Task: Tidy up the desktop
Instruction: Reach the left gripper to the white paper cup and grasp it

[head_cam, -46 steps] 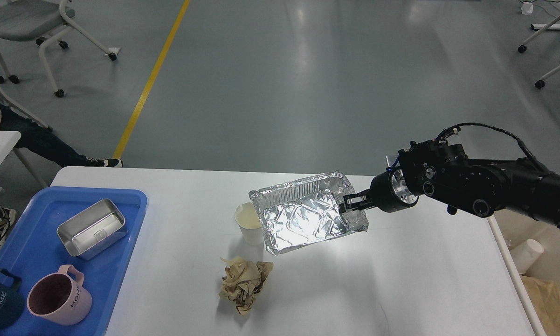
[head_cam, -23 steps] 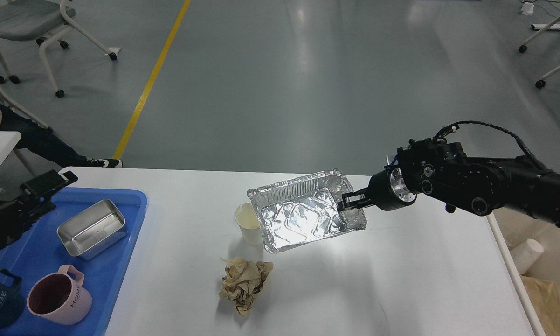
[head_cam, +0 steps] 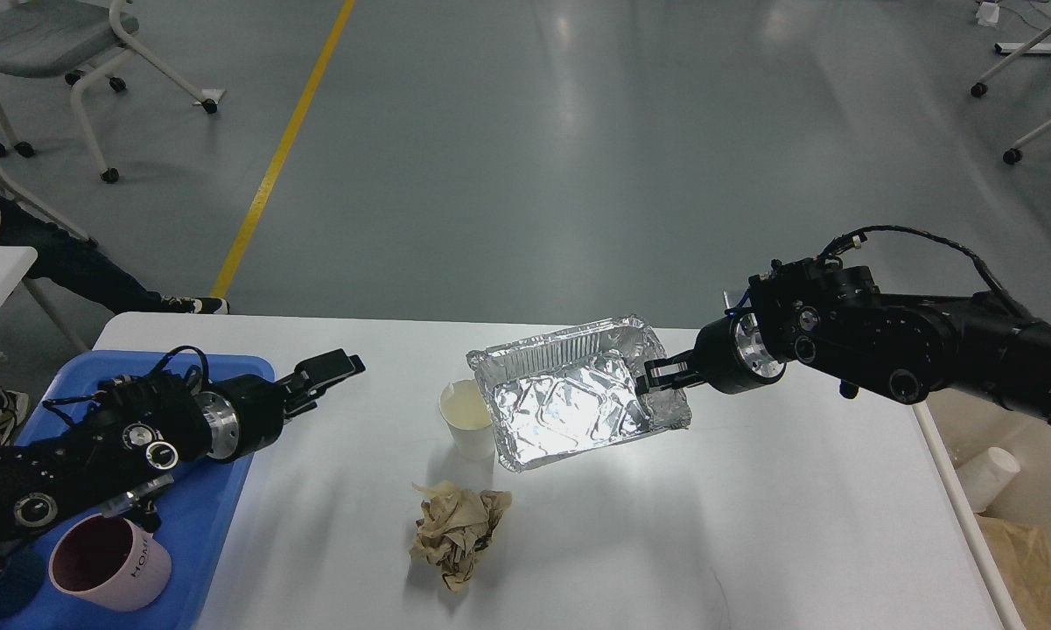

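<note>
The left gripper should next grab the cup by its rim away from the tray [head_cam: 444, 399], because the foil tray is close against one side of the cup.
The white desktop [head_cam: 753, 525] holds a crumpled foil tray [head_cam: 569, 402], a white paper cup [head_cam: 465, 418] touching its left side, and a ball of crumpled brown paper [head_cam: 459, 532] in front of them. My right gripper [head_cam: 656, 376] comes in from the right and is shut on the foil tray's right rim, holding that tray tilted. My left gripper [head_cam: 332, 372] hovers over the desktop just right of the blue tray, left of the cup. Its fingers are apart and empty.
A blue plastic tray [head_cam: 227, 490] lies at the left edge with a pink mug [head_cam: 109, 564] on it; my left arm covers most of the tray. A beige bin [head_cam: 1033, 560] with a white cup [head_cam: 989, 477] stands beyond the table's right edge.
My left arm has swung in from the left over the blue tray, towards the table's middle, hiding the metal box there. My right gripper keeps its hold; the foil tray has shifted slightly.
</note>
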